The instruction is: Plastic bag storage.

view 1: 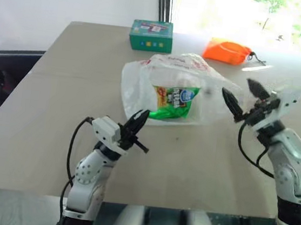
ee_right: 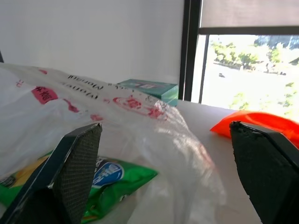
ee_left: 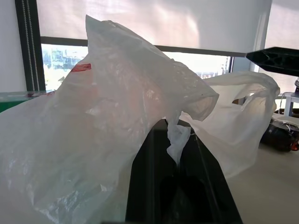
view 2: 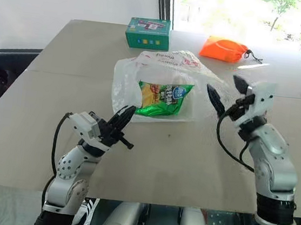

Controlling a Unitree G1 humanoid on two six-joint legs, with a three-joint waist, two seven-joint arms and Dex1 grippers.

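Observation:
The robot needs to grab the cola bottle next with its right gripper, because the bottle still lies on the table outside the bag (view 1: 210,89), while the snack packet is already inside.
The plastic bag (view 1: 181,78), crinkly translucent white film with red print, lies at the middle of the table with a green-and-yellow snack packet (view 1: 174,101) inside it. My left gripper (view 1: 142,115) is at the bag's near left edge and shut on a fold of its film; in the left wrist view the bag (ee_left: 107,121) drapes over the black fingers (ee_left: 149,186). My right gripper (view 1: 241,93) hovers just right of the bag, open, with nothing between its fingers. The right wrist view looks between its pads (ee_right: 80,168) at the bag (ee_right: 154,140) and the packet (ee_right: 117,179).
An orange cloth pouch (view 1: 228,51) lies at the back right of the table (view 1: 55,134), and a green box (view 1: 151,35) stands at the back centre. A window runs behind the table's far edge.

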